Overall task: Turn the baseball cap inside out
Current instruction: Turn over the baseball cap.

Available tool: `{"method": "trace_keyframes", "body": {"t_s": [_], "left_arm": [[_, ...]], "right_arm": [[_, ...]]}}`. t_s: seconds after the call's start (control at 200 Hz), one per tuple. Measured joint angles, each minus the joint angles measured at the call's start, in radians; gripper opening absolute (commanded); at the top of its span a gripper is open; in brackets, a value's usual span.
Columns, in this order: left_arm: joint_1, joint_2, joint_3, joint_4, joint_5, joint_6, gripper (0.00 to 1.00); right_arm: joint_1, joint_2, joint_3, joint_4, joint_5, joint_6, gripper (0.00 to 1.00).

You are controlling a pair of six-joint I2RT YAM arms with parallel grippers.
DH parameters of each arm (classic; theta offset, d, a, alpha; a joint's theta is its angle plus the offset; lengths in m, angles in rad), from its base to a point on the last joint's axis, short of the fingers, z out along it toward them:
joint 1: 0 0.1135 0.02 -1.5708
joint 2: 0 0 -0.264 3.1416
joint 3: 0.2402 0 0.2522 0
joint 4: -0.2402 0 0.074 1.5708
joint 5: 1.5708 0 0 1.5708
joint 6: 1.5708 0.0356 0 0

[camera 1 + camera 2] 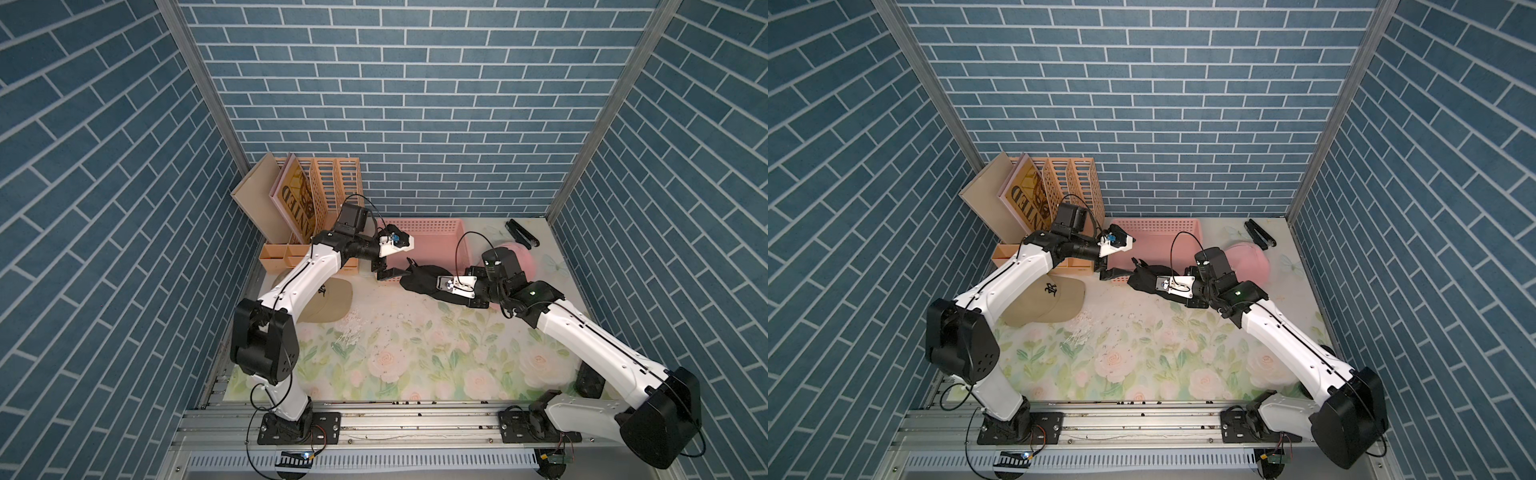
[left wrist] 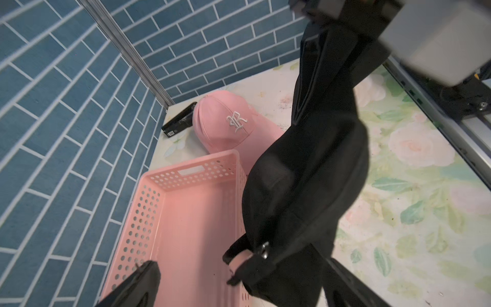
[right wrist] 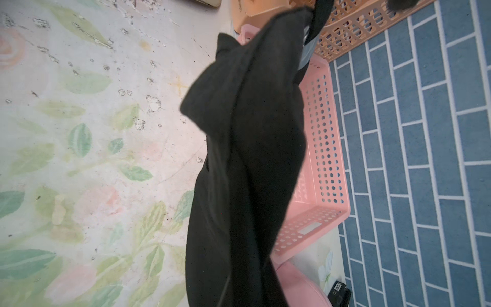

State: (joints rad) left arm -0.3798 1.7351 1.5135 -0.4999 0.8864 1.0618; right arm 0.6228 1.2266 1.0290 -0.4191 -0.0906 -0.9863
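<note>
The right gripper needs to be freed, so the left gripper has to grab the black cap (image 1: pixel 419 280) by its strap end next.
The black baseball cap (image 1: pixel 419 280) (image 1: pixel 1144 280) hangs in the air over the near rim of the pink basket (image 1: pixel 428 228), stretched long and narrow. My right gripper (image 1: pixel 440 289) is shut on one end of it; in the right wrist view the cap (image 3: pixel 247 159) hides the fingers. My left gripper (image 1: pixel 399 271) (image 2: pixel 241 281) stands open at the cap's other end. In the left wrist view the cap (image 2: pixel 305 186) dangles its strap and metal buckle (image 2: pixel 263 248) between the wide-apart fingers (image 2: pixel 138 281), apart from both.
A tan cap (image 1: pixel 1050 303) lies on the floral table under my left arm. A pink cap (image 1: pixel 1246 259) and a black stapler (image 1: pixel 1260 235) sit at the back right. An orange file rack (image 1: pixel 332 183) with books and small orange trays (image 1: pixel 282 255) stand at the back left.
</note>
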Motion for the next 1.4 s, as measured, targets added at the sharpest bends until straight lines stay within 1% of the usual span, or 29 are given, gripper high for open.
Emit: {"method": "trace_keyframes", "body": {"t_s": [0.125,0.365,0.415,0.435,0.47,0.515,0.625,0.645,0.68,0.715,0.81,0.85,0.9,0.965,1.005,1.12,1.185,1.31,1.395], "left_arm": [[-0.037,0.039,0.001,-0.014,-0.048,0.025,0.96],[-0.064,0.046,0.019,-0.078,-0.059,0.080,0.93],[-0.069,0.047,0.019,-0.087,-0.060,0.088,0.91],[-0.073,0.047,0.019,-0.090,-0.059,0.089,0.88],[-0.080,0.050,0.019,-0.096,-0.058,0.092,0.80],[-0.088,0.056,0.025,-0.110,-0.055,0.106,0.72],[-0.103,0.103,0.089,-0.180,-0.054,0.122,0.46],[-0.105,0.113,0.105,-0.191,-0.053,0.130,0.44],[-0.106,0.127,0.126,-0.200,-0.052,0.128,0.44],[-0.108,0.135,0.135,-0.201,-0.053,0.120,0.40],[-0.111,0.122,0.100,-0.162,-0.069,0.079,0.27],[-0.111,0.105,0.062,-0.129,-0.084,0.058,0.26],[-0.111,0.075,0.010,-0.090,-0.107,0.021,0.20],[-0.108,0.032,-0.063,-0.022,-0.149,-0.035,0.18],[-0.106,0.007,-0.101,0.021,-0.174,-0.069,0.15],[-0.099,-0.054,-0.194,0.167,-0.254,-0.179,0.11],[-0.098,-0.082,-0.235,0.250,-0.303,-0.240,0.00],[-0.097,-0.121,-0.271,0.373,-0.412,-0.357,0.00],[-0.098,-0.148,-0.280,0.448,-0.488,-0.440,0.00]], "right_arm": [[0.038,0.000,0.005,-0.004,0.016,-0.011,0.00],[0.057,-0.005,0.008,0.003,0.022,-0.018,0.00],[0.057,-0.011,0.008,0.013,0.023,-0.021,0.00],[0.057,-0.015,0.008,0.017,0.024,-0.024,0.00],[0.057,-0.022,0.008,0.024,0.024,-0.027,0.00],[0.055,-0.029,0.008,0.034,0.024,-0.034,0.00],[0.041,-0.036,0.008,0.047,0.027,-0.041,0.00],[0.037,-0.036,0.008,0.047,0.027,-0.042,0.00],[0.031,-0.035,0.008,0.046,0.027,-0.041,0.00],[0.026,-0.034,0.008,0.046,0.027,-0.041,0.00],[0.017,-0.019,0.021,0.035,0.027,-0.040,0.00],[0.014,-0.011,0.026,0.034,0.028,-0.040,0.00],[0.010,-0.003,0.027,0.031,0.027,-0.038,0.00],[0.006,0.007,0.028,0.018,0.024,-0.029,0.00],[0.002,0.016,0.032,0.006,0.018,-0.015,0.00],[-0.016,0.061,0.074,-0.026,0.000,0.037,0.00],[-0.021,0.095,0.108,-0.043,-0.003,0.072,0.00],[-0.029,0.176,0.194,-0.087,0.002,0.159,0.00],[-0.051,0.240,0.262,-0.104,-0.003,0.245,0.00]]}}
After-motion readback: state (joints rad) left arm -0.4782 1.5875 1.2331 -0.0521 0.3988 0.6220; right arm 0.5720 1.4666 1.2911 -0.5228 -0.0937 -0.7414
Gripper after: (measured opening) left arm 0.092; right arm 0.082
